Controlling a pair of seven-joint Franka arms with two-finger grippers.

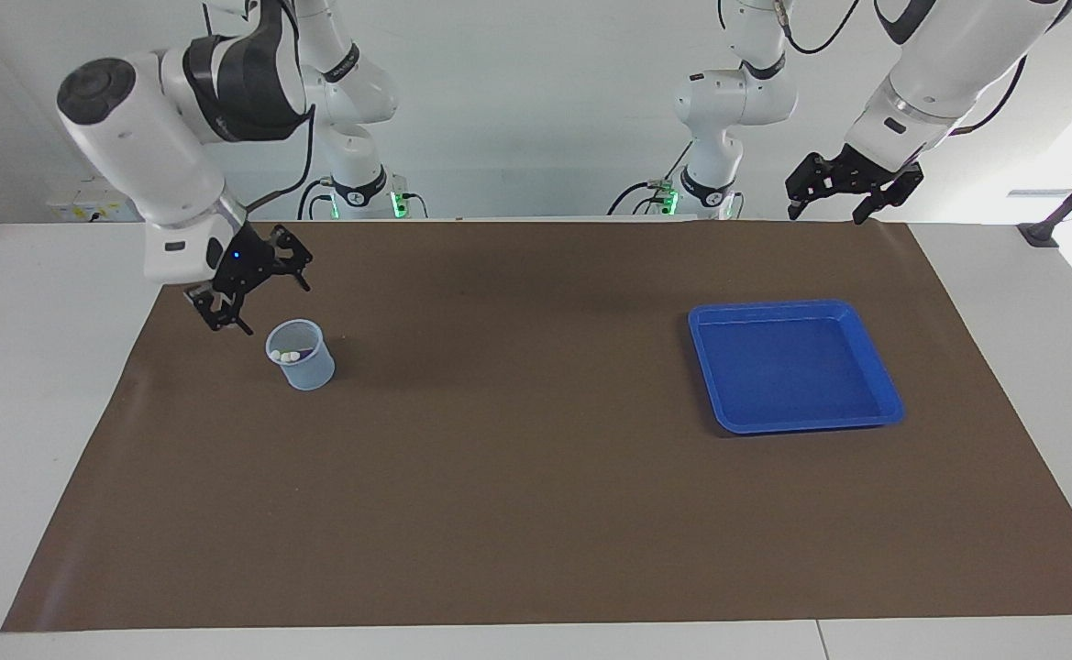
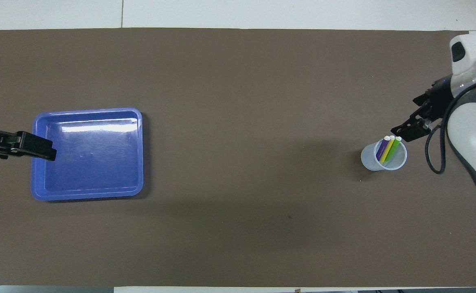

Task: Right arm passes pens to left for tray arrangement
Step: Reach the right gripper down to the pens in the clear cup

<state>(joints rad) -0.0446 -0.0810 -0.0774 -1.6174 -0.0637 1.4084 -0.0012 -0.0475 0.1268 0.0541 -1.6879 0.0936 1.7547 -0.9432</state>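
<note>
The right gripper grips the purple pen by its pale top end (image 2: 386, 138) next, to pass it over for the tray (image 2: 87, 154).
Three pens stand together in a small translucent cup (image 2: 371, 162): one purple (image 2: 382, 149), one yellow (image 2: 387, 149), one green (image 2: 393, 149). In the facing view only their pale ends (image 1: 289, 355) show inside the cup (image 1: 304, 367). My right gripper (image 1: 270, 304), with its blue light on, hangs open and empty close beside the cup's rim, touching nothing; it also shows in the overhead view (image 2: 411, 122). My left gripper (image 1: 827, 216) waits open and empty, raised high above the side of the blue tray. The blue tray (image 1: 779, 310) lies empty toward the left arm's end; it also shows in the overhead view (image 2: 87, 110).
A brown mat (image 1: 517, 440) covers most of the white table. In the overhead view the left gripper (image 2: 30, 147) overlaps the tray's rim, but the facing view shows it high above the table.
</note>
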